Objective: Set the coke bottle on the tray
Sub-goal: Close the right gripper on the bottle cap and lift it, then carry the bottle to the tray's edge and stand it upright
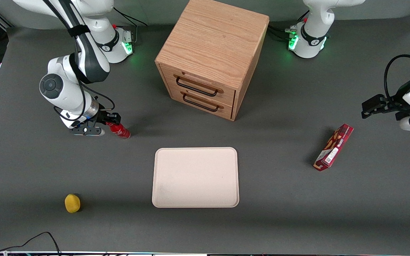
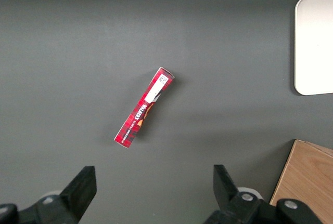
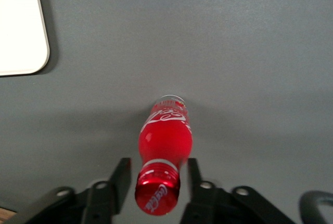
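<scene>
My right gripper grabs the coke bottle by its red cap (image 3: 157, 195) next, to place the bottle on the tray.
The coke bottle (image 1: 120, 131), small, red, with white lettering, stands on the grey table toward the working arm's end, a little farther from the front camera than the tray (image 1: 195, 149). My right gripper (image 1: 111, 121) is open and low over the table. Its two black fingers (image 3: 120, 176) stand on either side of the bottle's red cap (image 3: 157, 195), with a gap on each side. The bottle's body (image 3: 165, 135) shows in the right wrist view, along with a corner of the cream-white tray (image 3: 42, 52). Nothing lies on the tray.
A wooden two-drawer cabinet (image 1: 212, 53) stands farther from the front camera than the tray. A long red snack box (image 1: 334, 146) lies toward the parked arm's end. A yellow round object (image 1: 72, 203) sits near the table's front edge, toward the working arm's end.
</scene>
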`<action>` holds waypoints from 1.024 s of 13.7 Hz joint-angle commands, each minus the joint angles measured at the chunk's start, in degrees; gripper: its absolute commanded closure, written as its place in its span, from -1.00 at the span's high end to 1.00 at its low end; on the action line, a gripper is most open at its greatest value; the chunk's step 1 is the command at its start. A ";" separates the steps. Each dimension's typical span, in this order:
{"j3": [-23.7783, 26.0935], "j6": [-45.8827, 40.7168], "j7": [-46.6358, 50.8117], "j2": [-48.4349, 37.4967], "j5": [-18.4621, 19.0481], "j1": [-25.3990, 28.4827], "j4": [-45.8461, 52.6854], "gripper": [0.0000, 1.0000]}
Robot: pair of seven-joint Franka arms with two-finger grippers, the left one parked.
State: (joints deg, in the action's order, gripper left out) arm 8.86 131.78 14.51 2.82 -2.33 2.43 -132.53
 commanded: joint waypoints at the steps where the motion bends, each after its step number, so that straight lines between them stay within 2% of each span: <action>1: 0.54 0.85 0.78 -1.67 -0.74 0.03 -1.16 -1.00; 5: 0.71 0.33 0.96 -2.20 -0.65 0.12 0.15 -1.00; 7: 0.72 -5.97 0.78 -3.86 -0.65 0.03 5.05 -1.00; 11: 0.72 -26.97 0.96 -1.25 -0.57 0.12 29.19 -1.00; 14: 2.20 -38.30 4.38 6.99 0.74 1.08 50.44 -1.00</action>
State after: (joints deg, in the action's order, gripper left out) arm 9.72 101.80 15.43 0.61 -2.30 2.49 -99.26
